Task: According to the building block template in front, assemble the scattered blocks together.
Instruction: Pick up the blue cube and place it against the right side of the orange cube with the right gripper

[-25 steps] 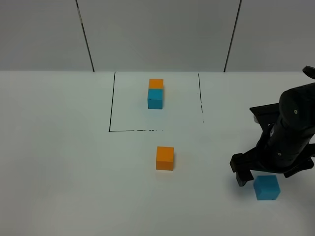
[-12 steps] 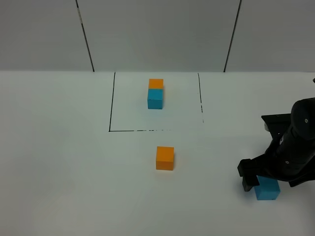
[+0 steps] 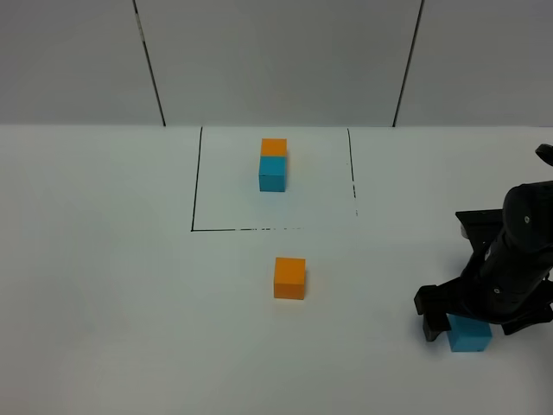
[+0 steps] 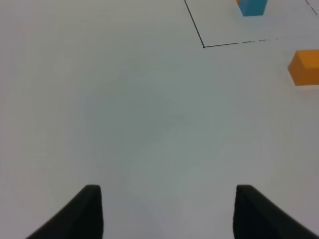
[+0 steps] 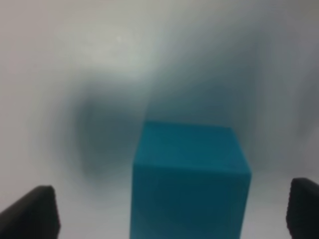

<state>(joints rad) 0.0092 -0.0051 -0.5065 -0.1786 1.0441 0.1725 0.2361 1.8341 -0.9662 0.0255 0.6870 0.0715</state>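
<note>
The robot's right gripper should grab the cyan cube by its body [image 3: 468, 336] next. The cube can then pair with the orange cube [image 3: 289, 278] like the template.
The building block template stands inside a black outlined square at the back: an orange cube [image 3: 274, 147] touching a cyan cube [image 3: 272, 174] on its near side. One of the scattered blocks, an orange cube [image 3: 289, 277], lies alone at mid-table and also shows in the left wrist view [image 4: 305, 67]. The other, a cyan cube [image 3: 469, 335], sits at the near right. My right gripper [image 3: 473, 322] is low over it, open, with a finger on either side of the cube [image 5: 189, 179] and clear gaps between. My left gripper [image 4: 169, 214] is open over bare table, holding nothing.
A black outline [image 3: 195, 230] marks the template square on the white table [image 3: 130, 285]. The template's cyan cube [image 4: 252, 7] and the outline's corner [image 4: 203, 46] show far off in the left wrist view. The left arm is outside the exterior high view.
The right arm has shifted right and come down, so its fingers now straddle the cyan cube. The cubes and the left gripper have not moved.
</note>
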